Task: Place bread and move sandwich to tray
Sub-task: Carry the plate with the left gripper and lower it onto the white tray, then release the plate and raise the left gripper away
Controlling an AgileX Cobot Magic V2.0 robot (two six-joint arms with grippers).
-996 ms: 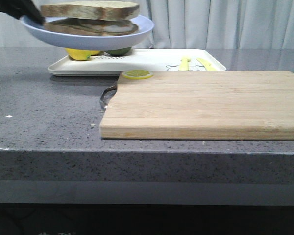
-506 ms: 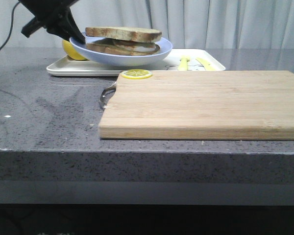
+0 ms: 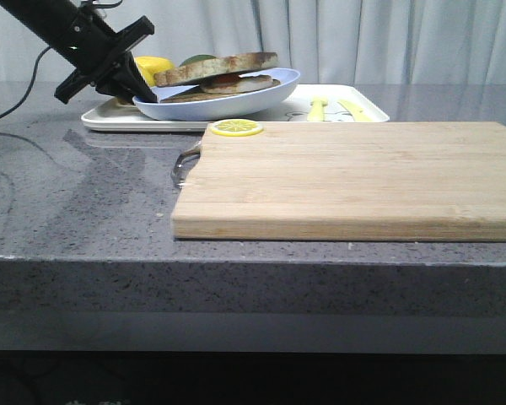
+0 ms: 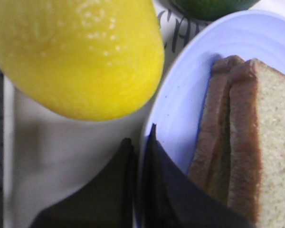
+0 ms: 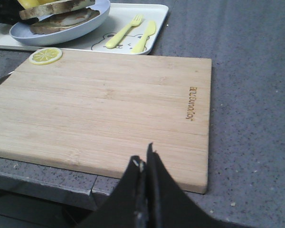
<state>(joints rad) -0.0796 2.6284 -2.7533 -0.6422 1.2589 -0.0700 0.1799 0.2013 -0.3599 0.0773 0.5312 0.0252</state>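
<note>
I need to release the pale blue plate with my left gripper, because the plate's bottom is low inside the white tray's edge.
The sandwich (image 3: 223, 72) lies on the pale blue plate (image 3: 261, 91), its top bread slice (image 3: 236, 61) tilted. The plate tilts over the left part of the white tray (image 3: 354, 94). My left gripper (image 3: 142, 91) is shut on the plate's left rim; in the left wrist view the fingers (image 4: 140, 142) pinch the rim (image 4: 180, 109) beside the bread (image 4: 266, 152). My right gripper (image 5: 145, 156) is shut and empty, above the near edge of the cutting board (image 5: 109, 99). The plate and sandwich also show in the right wrist view (image 5: 57, 19).
A yellow lemon (image 3: 154, 66) and a green fruit (image 3: 196, 60) sit on the tray behind the plate. A lemon slice (image 3: 236, 127) lies on the board's far left corner. A yellow fork and knife (image 5: 130, 33) lie on the tray's right part.
The left gripper has carried the plate with the sandwich down and to the right over the tray. The plate now tilts, and the lemon shows behind it.
</note>
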